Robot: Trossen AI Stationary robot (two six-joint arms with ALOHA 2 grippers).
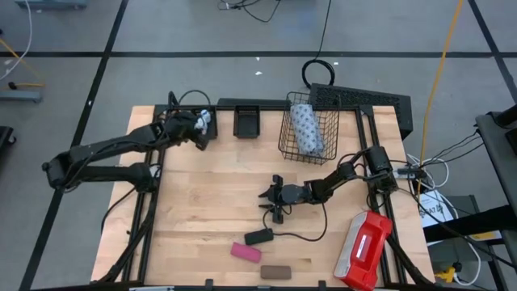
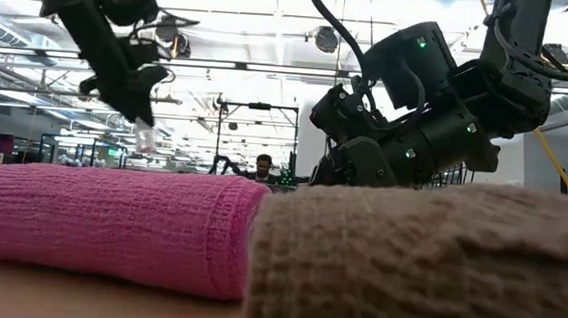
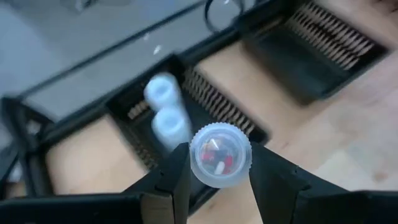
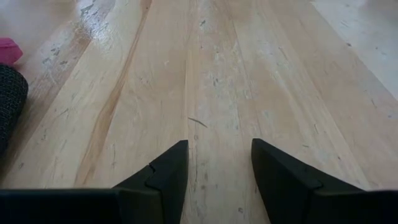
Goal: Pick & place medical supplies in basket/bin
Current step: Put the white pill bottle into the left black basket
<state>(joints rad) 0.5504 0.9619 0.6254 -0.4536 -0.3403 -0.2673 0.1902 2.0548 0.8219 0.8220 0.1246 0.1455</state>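
Note:
I should keep holding the vial (image 3: 221, 155) with my left gripper, lower it about 8 cm and move it about 4 cm across, into the small black tray (image 3: 202, 118), before I let go, as it's above and short of the tray in the left wrist view.
A small white round vial (image 3: 220, 155) with coloured pills showing through its end is held in my left gripper (image 3: 220, 163), which is shut on it at the table's far left (image 1: 200, 128). Just beyond it lies a small black tray (image 3: 134, 115) holding two more white vials (image 3: 166, 111). A second small black tray (image 1: 245, 121) stands beside it. The black wire basket (image 1: 308, 129) holds the pale dotted pack (image 1: 305, 129). My right gripper (image 1: 267, 202) rests open, low over the table's middle. Black (image 1: 258, 237), pink (image 1: 245, 251) and brown (image 1: 275, 272) rolls of stretchy cloth wrap lie near the front edge. My left gripper pinches the vial's round side wall (image 3: 194, 163) between its two fingers, one on each side. The fingers slant down toward the table's far edge. The vial is lifted clear above the near rim of the tray with the two vials, and it shows below the fingertips in the low view (image 2: 145, 137).
A large red-and-white case (image 1: 365, 249) lies at the front right. A dark flat box (image 1: 363, 99) sits behind the basket. A cable (image 1: 303, 234) loops across the table below my right arm. Bare wood (image 4: 219, 74) stretches ahead of my right gripper.

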